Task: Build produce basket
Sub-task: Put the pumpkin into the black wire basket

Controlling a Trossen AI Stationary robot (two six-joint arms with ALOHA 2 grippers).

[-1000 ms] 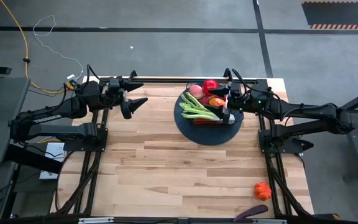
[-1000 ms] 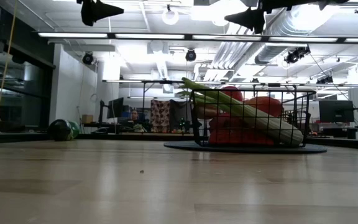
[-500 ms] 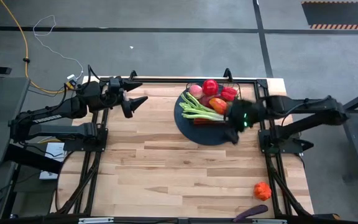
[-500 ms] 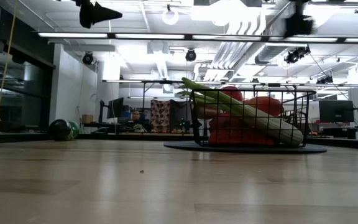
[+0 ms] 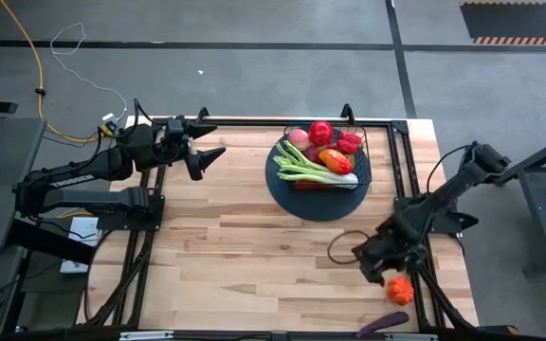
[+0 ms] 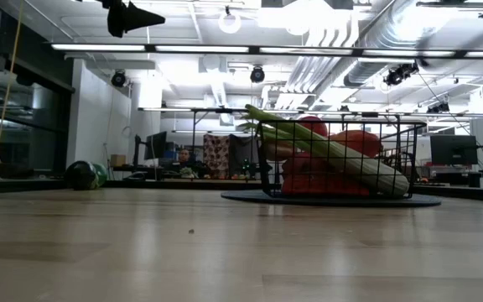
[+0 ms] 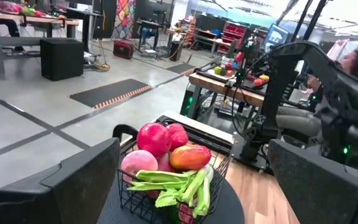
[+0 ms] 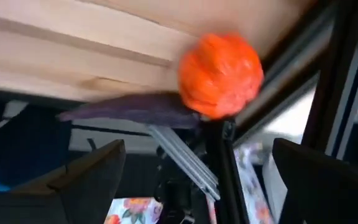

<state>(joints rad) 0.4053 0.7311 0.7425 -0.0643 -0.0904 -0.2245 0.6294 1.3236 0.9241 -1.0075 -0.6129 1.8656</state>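
My right gripper will grab the orange piece by its rounded sides next, to add it to the produce in the basket [image 5: 322, 163].
The black wire basket [image 5: 322, 163] stands on its dark round disc base [image 5: 313, 205] at the table's far right. In it lie pale green celery [image 5: 309, 170], a pink piece, and red and orange pieces [image 7: 166, 146]. An orange round piece [image 5: 400, 289] lies near the table's near right corner, large in the right wrist view [image 8: 220, 74]. The dark eggplant [image 5: 384, 324] lies at the near edge. My right gripper [image 5: 385, 273] hovers open just short of the orange piece. My left gripper [image 5: 209, 142] waits open at the far left.
Dark frame rails [image 5: 411, 204] run along the table's right edge, close to the orange piece. The eggplant [image 8: 129, 111] lies nearer than the orange piece, against the frame. Bare wood [image 5: 245, 256] spans the table's middle and near left.
My right arm has swung away from above the basket toward the table's near right corner and has come down toward the orange piece. The basket and its produce have stayed where they were.
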